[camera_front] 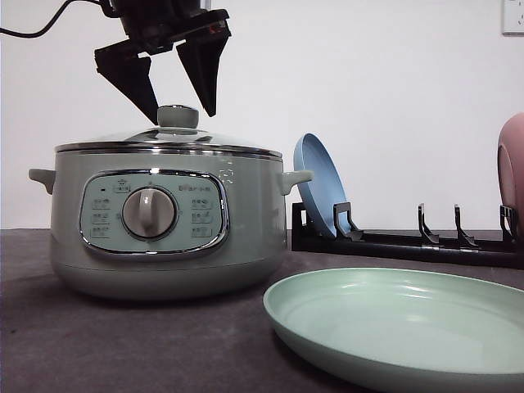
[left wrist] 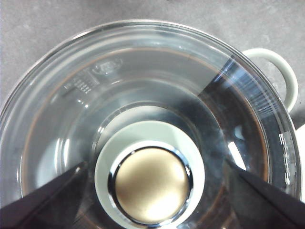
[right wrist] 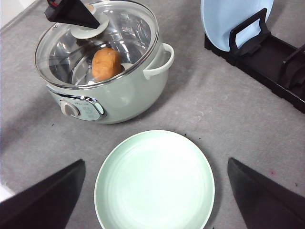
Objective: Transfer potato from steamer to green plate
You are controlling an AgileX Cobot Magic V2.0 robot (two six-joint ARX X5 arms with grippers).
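My left gripper grabs the lid by its narrow raised knob next. The glass lid is far wider than my open fingers.
The steamer [camera_front: 164,221] stands at the left with its glass lid [right wrist: 95,43] on. Through the glass the orange-brown potato [right wrist: 106,63] lies inside the pot. My left gripper [camera_front: 176,86] hangs open just above the lid knob [camera_front: 178,116], one finger on each side of it. From the left wrist the knob [left wrist: 152,183] sits centred between the open fingers [left wrist: 47,200]. The green plate [camera_front: 393,327] lies bare in front of the steamer. My right gripper [right wrist: 156,161] is open, high above the green plate [right wrist: 155,183], holding nothing.
A black dish rack [camera_front: 409,241] stands behind the plate, holding an upright blue plate [camera_front: 319,184]. A pink plate [camera_front: 512,168] is at its right end. The grey tabletop [right wrist: 228,114] is bare between steamer, rack and plate. The steamer's side handle [right wrist: 159,62] sticks out towards the rack.
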